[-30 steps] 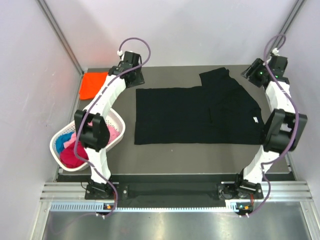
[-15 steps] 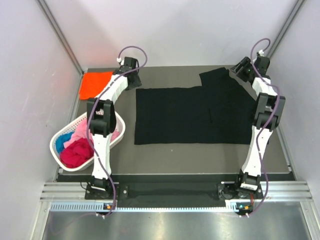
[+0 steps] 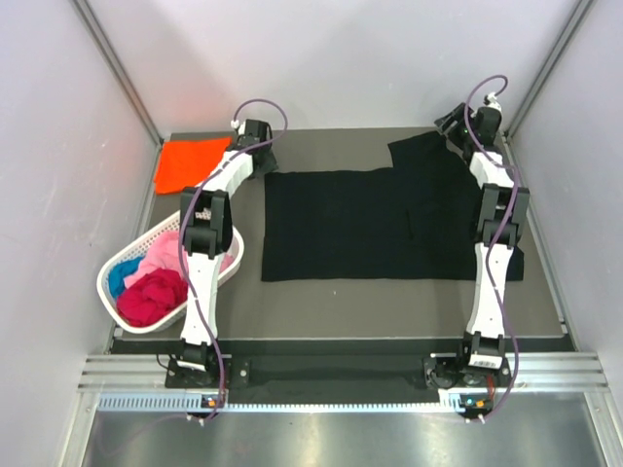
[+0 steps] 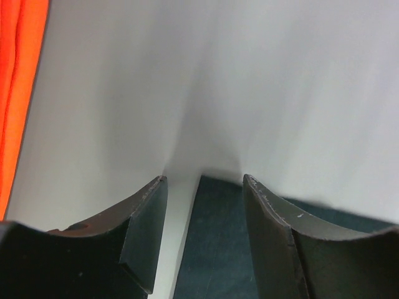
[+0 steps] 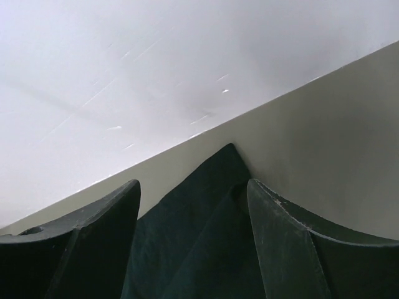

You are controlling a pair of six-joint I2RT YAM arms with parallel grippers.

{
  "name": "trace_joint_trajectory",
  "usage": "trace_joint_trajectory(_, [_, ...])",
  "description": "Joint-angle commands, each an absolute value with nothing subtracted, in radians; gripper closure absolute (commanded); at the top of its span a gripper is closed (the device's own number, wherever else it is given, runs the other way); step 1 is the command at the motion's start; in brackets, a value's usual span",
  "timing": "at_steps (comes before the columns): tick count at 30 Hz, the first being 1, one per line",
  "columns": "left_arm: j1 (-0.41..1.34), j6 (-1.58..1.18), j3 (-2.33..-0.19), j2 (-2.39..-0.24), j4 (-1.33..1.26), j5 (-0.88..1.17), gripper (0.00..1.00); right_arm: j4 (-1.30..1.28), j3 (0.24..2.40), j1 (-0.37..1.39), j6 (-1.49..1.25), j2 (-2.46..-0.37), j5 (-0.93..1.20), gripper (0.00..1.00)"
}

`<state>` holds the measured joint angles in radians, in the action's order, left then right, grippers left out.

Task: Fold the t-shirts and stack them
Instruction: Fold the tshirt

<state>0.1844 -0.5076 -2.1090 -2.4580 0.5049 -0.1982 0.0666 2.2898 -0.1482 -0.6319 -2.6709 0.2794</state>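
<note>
I should next grab the black t-shirt's far sleeve (image 3: 438, 139) (image 5: 212, 192) with my right gripper, opposite the left gripper's corner. Then I can fold the t-shirt's far side over.
A black t-shirt (image 3: 380, 224) lies spread flat across the middle of the table. My left gripper (image 3: 263, 159) is open at the shirt's far left corner; in the left wrist view (image 4: 204, 180) dark cloth (image 4: 215, 249) lies between the jaws. My right gripper (image 3: 450, 131) is open over the far right sleeve; in the right wrist view (image 5: 192, 184) a black cloth corner (image 5: 206, 205) lies between the jaws. A folded orange t-shirt (image 3: 190, 163) lies at the far left and shows at the left edge of the left wrist view (image 4: 15, 93). Pink, magenta and blue shirts (image 3: 156, 287) fill the basket.
A white lattice basket (image 3: 237, 255) stands at the table's near left, beside the left arm. Grey walls close in the table at the back and both sides. The near table edge runs along a metal rail (image 3: 331, 370).
Both arms have stretched out toward the far edge. The right gripper has moved left onto the sleeve. The left gripper has settled at the shirt's far left corner. The shirt has not moved.
</note>
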Motion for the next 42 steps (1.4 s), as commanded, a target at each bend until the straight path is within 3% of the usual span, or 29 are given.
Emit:
trace_joint_trajectory(1, [0.172, -0.511, -2.145, -2.483, 0.439, -0.164, 0.43, 0.107, 2.353, -0.130, -0.617, -2.681, 0.221, 0.30])
trace_joint_trajectory(15, [0.173, -0.489, -2.071, -2.462, 0.425, -0.124, 0.53, 0.075, 2.341, -0.130, -0.609, -2.709, 0.219, 0.36])
trace_joint_trajectory(25, [0.176, -0.488, -2.068, -2.442, 0.422, -0.064, 0.86, 0.098, 2.338, -0.138, -0.620, -2.724, 0.271, 0.43])
trace_joint_trajectory(28, [0.176, -0.479, -2.068, -2.431, 0.426, -0.051, 1.00, 0.097, 2.338, -0.144, -0.621, -2.714, 0.279, 0.55])
trace_joint_trajectory(29, [0.176, -0.476, -2.068, -2.422, 0.426, -0.038, 1.00, 0.100, 2.338, -0.146, -0.620, -2.711, 0.281, 0.65])
trace_joint_trajectory(33, [0.176, -0.476, -2.074, -2.407, 0.425, -0.018, 1.00, 0.133, 2.333, -0.169, -0.659, -2.695, 0.322, 0.88])
trace_joint_trajectory(34, [0.176, -0.474, -2.074, -2.398, 0.429, -0.018, 1.00, 0.136, 2.326, -0.175, -0.663, -2.682, 0.330, 1.00])
trace_joint_trajectory(42, [0.175, -0.456, -2.138, -2.402, 0.478, -0.043, 1.00, 0.153, 2.246, -0.210, -0.620, -2.579, 0.322, 1.00])
